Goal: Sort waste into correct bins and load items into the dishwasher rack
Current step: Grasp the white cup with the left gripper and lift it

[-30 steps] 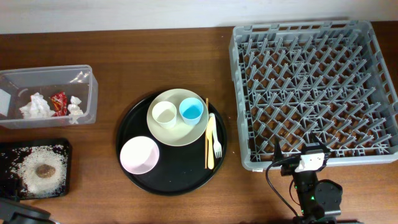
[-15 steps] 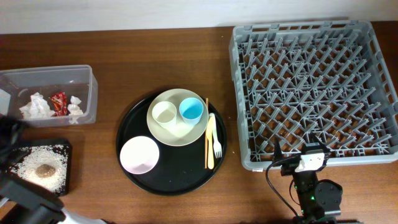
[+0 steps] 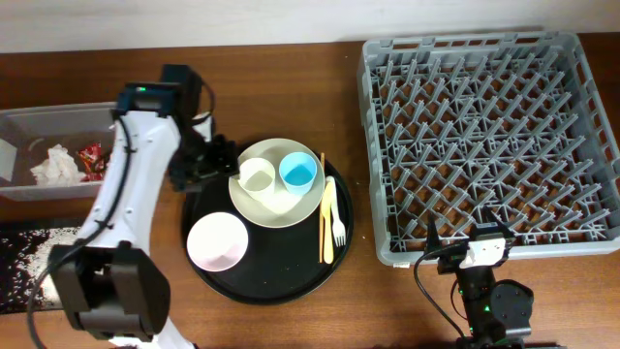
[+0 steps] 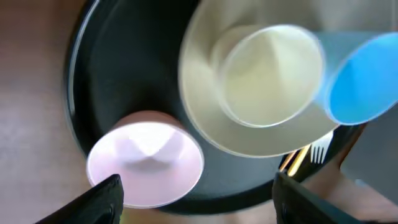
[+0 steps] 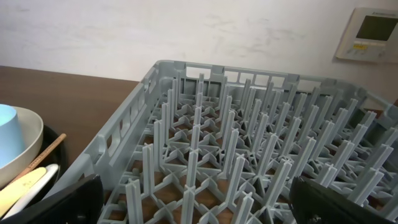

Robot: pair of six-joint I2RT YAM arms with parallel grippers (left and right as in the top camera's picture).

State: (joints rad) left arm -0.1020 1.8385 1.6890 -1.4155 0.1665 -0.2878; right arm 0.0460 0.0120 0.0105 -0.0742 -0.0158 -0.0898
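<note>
My left gripper grabs the cream cup by its rim on the side away from the blue cup point(image 3: 298, 172) next, leaving the cream cup's base free for right gripper handover.
The cream plate point(image 3: 276, 199) on the round black tray point(image 3: 281, 276) holds the small cream cup point(image 3: 257, 176) and blue cup point(image 3: 298, 172). The pink bowl point(image 3: 217, 240), white fork point(image 3: 337, 218) and chopsticks point(image 3: 323, 208) also lie on the tray. My left gripper point(image 3: 213, 160) hovers open and empty over the tray's left edge, beside the plate. The left wrist view shows the bowl point(image 4: 146, 158), cream cup point(image 4: 270, 74) and blue cup point(image 4: 360, 81) below the open fingers point(image 4: 199, 208). My right gripper point(image 3: 475, 244) is open at the front edge of the grey rack point(image 3: 489, 136).
The clear tub point(image 3: 58, 121) at the left holds tissues point(image 3: 53, 165) and a red wrapper point(image 3: 90, 160). The black bin point(image 3: 29, 257) with rice grains is partly hidden by my left arm. The right wrist view shows the rack's pegs point(image 5: 249, 143) between the open fingers point(image 5: 205, 211).
My left arm has swung in from the lower left corner to the tray's left edge. It now covers part of the black bin. The right arm has not moved.
</note>
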